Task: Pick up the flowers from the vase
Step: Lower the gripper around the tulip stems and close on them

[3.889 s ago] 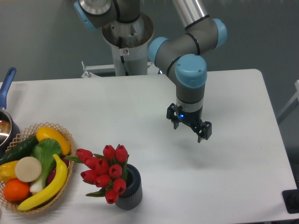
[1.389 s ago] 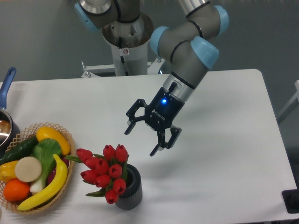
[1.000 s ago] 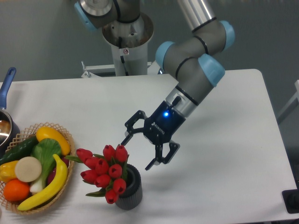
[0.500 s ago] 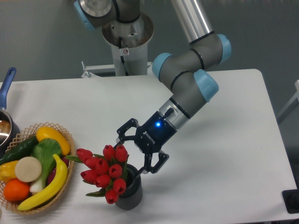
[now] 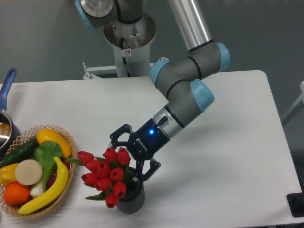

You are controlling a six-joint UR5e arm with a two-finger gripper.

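The flowers [image 5: 105, 174] need to come up out of the vase [image 5: 131, 198], so my gripper should first take hold of their stems and then lift them.
The flowers [image 5: 105, 174], a bunch of red tulip buds with green stems and leaves, stand in the vase [image 5: 131, 198], a small dark grey ribbed cylinder near the table's front edge. My gripper [image 5: 127, 157] is open and comes in from the right, tilted low. Its jaws stand on either side of the bunch's upper right buds, one finger [image 5: 116, 135] behind them and the other [image 5: 147, 170] just above the vase's mouth. Nothing is held.
A wicker basket [image 5: 66, 176] with a banana, an orange, a cucumber and other produce sits at the front left, close to the flowers. A blue-handled metal pot [image 5: 6, 85] is at the left edge. The arm's base [image 5: 128, 38] stands behind the table.
The gripper has turned, risen and moved left from the table's middle to the bunch. In the last half second it slid further left so its open fingers now straddle the upper buds.
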